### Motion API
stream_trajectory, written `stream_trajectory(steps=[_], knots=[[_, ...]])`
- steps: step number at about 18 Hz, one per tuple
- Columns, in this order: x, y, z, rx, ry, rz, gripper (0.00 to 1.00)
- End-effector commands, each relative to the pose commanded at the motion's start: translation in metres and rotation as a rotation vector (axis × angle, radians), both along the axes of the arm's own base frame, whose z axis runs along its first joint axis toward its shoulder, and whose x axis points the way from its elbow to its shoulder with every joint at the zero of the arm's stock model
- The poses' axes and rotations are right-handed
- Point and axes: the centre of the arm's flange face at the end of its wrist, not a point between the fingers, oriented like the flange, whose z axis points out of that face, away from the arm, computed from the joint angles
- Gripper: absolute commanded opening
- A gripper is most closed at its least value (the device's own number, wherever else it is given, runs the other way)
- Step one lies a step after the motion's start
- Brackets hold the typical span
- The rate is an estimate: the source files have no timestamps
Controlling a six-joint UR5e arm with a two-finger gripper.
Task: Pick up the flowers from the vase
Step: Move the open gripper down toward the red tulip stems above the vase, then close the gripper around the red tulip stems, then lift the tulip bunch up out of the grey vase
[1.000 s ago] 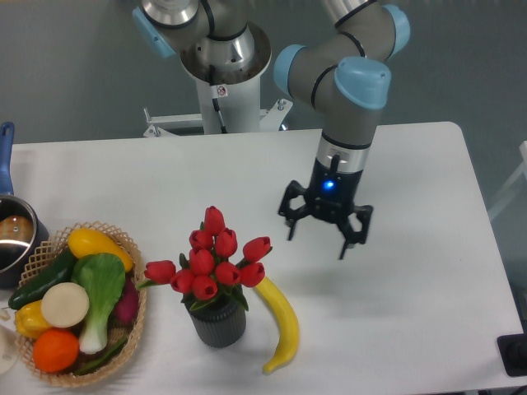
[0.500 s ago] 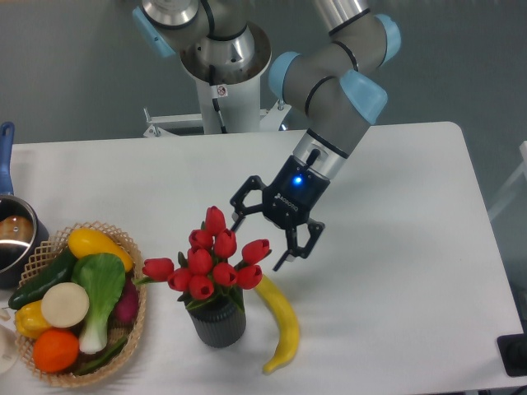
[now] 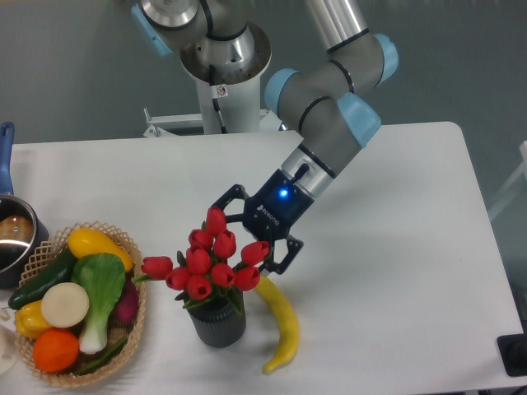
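I will pick the flowers [image 3: 203, 263] up from the vase [image 3: 218, 322], so I will next grab them with my gripper by their stems, below the red tulip buds.
The flowers [image 3: 203, 263], a bunch of red tulip buds with green leaves, stand in the vase [image 3: 218, 322], a short dark ribbed cylinder near the table's front edge. My gripper [image 3: 246, 234] comes in tilted from the upper right and is open. Its fingers straddle the bunch's upper right buds: one fingertip [image 3: 221, 202] sits behind the topmost bud, the other is by the rightmost bud. I cannot tell whether the pads touch the buds.
A yellow banana [image 3: 281, 321] lies just right of the vase, under the gripper. A wicker basket [image 3: 134, 317] of produce stands at the left, with a steel pot [image 3: 14, 239] beyond it. The arm's base [image 3: 222, 62] is at the back.
The gripper has moved left and down from the table's middle, tilting as it came, until its open fingers reached around the bunch's upper right buds. The bunch has shifted slightly left.
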Motion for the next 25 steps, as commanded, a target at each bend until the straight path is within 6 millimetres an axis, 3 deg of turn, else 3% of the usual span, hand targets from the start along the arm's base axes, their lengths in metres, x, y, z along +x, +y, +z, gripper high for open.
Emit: stream_trajectory(steps=[5, 6, 9, 13, 14, 19, 25], knots=[[-0.001, 0.014, 0.000, 0.007, 0.005, -0.019, 1.00], [-0.002, 0.014, -0.001, 0.006, 0.004, -0.018, 0.93], [-0.007, 0.016, 0.007, 0.006, 0.029, -0.014, 0.61], [-0.013, 0.016, 0.014, 0.007, 0.054, -0.007, 0.04], [-0.014, 0.015, 0.014, -0.008, 0.066, -0.001, 0.00], [-0.016, 0.013, 0.021, -0.021, 0.091, 0.011, 0.00], [-0.012, 0.010, 0.058, -0.003, 0.098, 0.041, 0.00]])
